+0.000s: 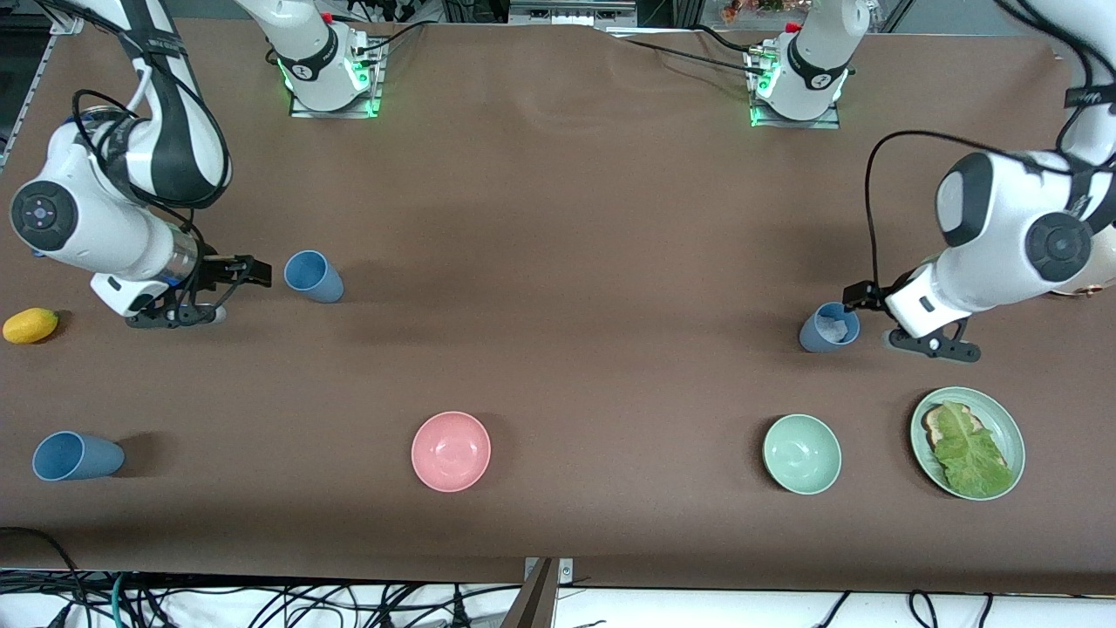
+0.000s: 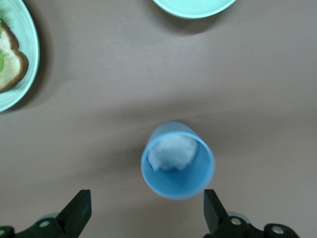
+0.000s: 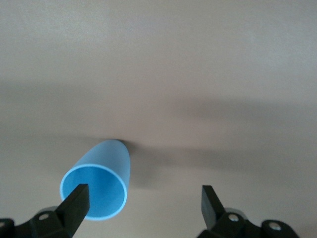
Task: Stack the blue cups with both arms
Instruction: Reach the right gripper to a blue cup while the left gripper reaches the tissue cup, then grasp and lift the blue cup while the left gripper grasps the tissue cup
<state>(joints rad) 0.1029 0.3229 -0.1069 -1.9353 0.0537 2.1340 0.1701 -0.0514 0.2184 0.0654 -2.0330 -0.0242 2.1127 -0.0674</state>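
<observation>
The right gripper grabs this blue cup by its rim next, to stack it with the cup beside the left gripper.
Three blue cups show in the front view. One blue cup stands at the right arm's end of the table; my right gripper is open and empty just beside it. In the right wrist view this cup sits by one finger of the right gripper, not between the jaws. A duller blue cup holding a white crumpled lump stands at the left arm's end. My left gripper hovers open beside it. In the left wrist view that cup lies just ahead of the open left gripper. A third blue cup stands nearer the front camera.
A pink bowl and a pale green bowl sit nearer the front camera. A green plate with toast and lettuce sits beside the green bowl; the left wrist view shows the plate and the bowl. A yellow fruit lies by the right arm.
</observation>
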